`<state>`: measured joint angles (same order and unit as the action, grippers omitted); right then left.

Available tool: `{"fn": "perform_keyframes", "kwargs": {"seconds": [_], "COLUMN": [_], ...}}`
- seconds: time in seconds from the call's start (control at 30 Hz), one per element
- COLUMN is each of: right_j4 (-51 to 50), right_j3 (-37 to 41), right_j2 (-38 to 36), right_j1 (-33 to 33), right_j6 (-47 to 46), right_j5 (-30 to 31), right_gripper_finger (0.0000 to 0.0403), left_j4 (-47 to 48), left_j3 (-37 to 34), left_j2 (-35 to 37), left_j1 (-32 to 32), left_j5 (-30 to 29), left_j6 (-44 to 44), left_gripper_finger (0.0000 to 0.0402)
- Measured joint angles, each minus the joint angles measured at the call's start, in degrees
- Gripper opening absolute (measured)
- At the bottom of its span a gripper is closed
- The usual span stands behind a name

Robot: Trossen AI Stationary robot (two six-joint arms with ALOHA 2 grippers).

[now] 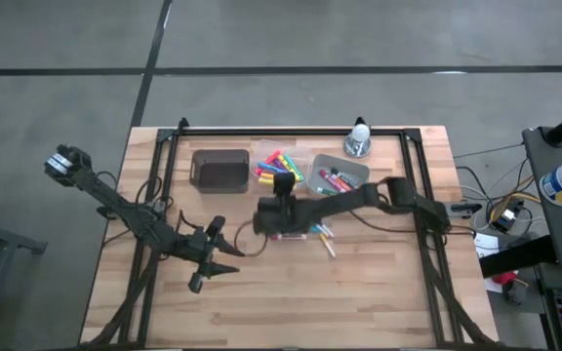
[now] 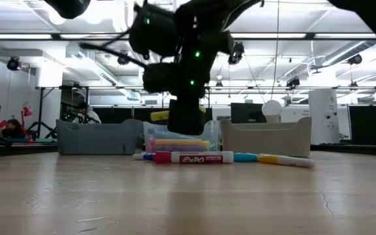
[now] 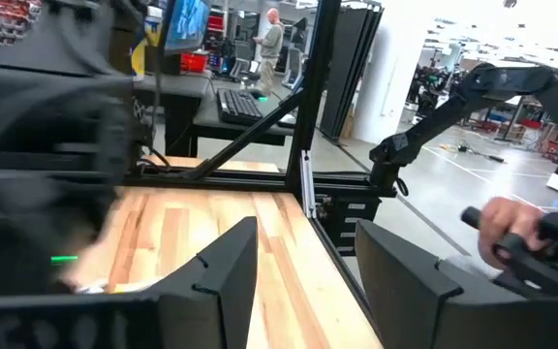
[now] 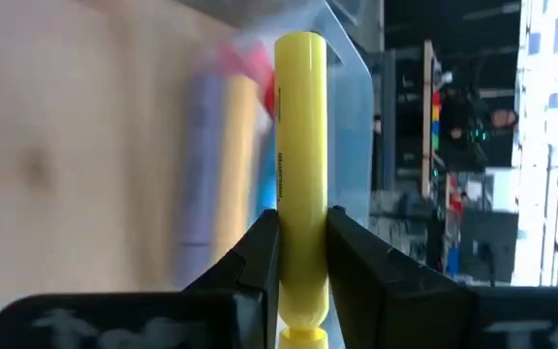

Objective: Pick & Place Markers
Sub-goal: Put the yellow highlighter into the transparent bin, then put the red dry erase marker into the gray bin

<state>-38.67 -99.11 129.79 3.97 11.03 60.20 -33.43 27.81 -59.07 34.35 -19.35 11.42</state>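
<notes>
The yellow marker (image 4: 301,165) isn't far enough over the clear bin to let go yet; my right gripper must hold it and should first move about 8 cm across, over the clear bin.
My right gripper (image 1: 283,183) hovers over the pile of coloured markers (image 1: 274,164) at the table's far middle and is shut on a neon yellow marker (image 4: 301,145). That marker also shows in the low view (image 2: 160,116), above the pile. More markers lie loose on the wood, among them a red-capped white one (image 2: 194,158), and a few lie nearer the right (image 1: 324,239). My left gripper (image 1: 209,265) is open and empty over the near-left part of the table; its fingers stand wide apart in its wrist view (image 3: 308,281). My right gripper pinches the yellow marker between its two fingers (image 4: 263,254) near its middle (image 4: 301,267); the ends stick out on both sides. The fingers come from above and lie across it. The marker hangs about level, clear of the pile and the table.
A dark bin (image 1: 220,168) stands left of the pile and a grey bin (image 1: 343,176) holding several markers stands right of it. A white bulb-shaped thing on a metal base (image 1: 360,137) stands at the far edge. A black frame (image 1: 169,156) borders the table. The near half is bare wood.
</notes>
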Motion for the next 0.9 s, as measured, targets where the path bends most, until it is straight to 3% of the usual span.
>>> {"fn": "perform_keyframes", "kwargs": {"seconds": [0.17,0.4,0.5,0.9], "right_j4": [0.4,0.5,0.1,-8.1], "right_j3": [-0.4,-3.5,-5.1,-12.4], "right_j2": [-0.1,-0.2,-0.2,-0.2], "right_j1": [-5.0,-10.6,-12.3,-13.4], "right_j6": [2.3,3.1,2.7,0.2], "right_j5": [-0.8,-12.8,-14.0,-15.3], "right_gripper_finger": [0.0061,0.0061,0.0069,0.0193], "left_j4": [0.0,0.0,0.0,0.0], "left_j3": [0.0,0.0,0.0,0.0], "left_j2": [0.0,0.0,0.0,0.0], "left_j1": [0.0,0.0,0.0,0.0], "left_j5": [0.1,0.1,0.1,0.3], "left_j6": [0.0,0.0,0.0,0.5], "left_gripper_finger": [0.017,0.017,0.017,0.017]}}
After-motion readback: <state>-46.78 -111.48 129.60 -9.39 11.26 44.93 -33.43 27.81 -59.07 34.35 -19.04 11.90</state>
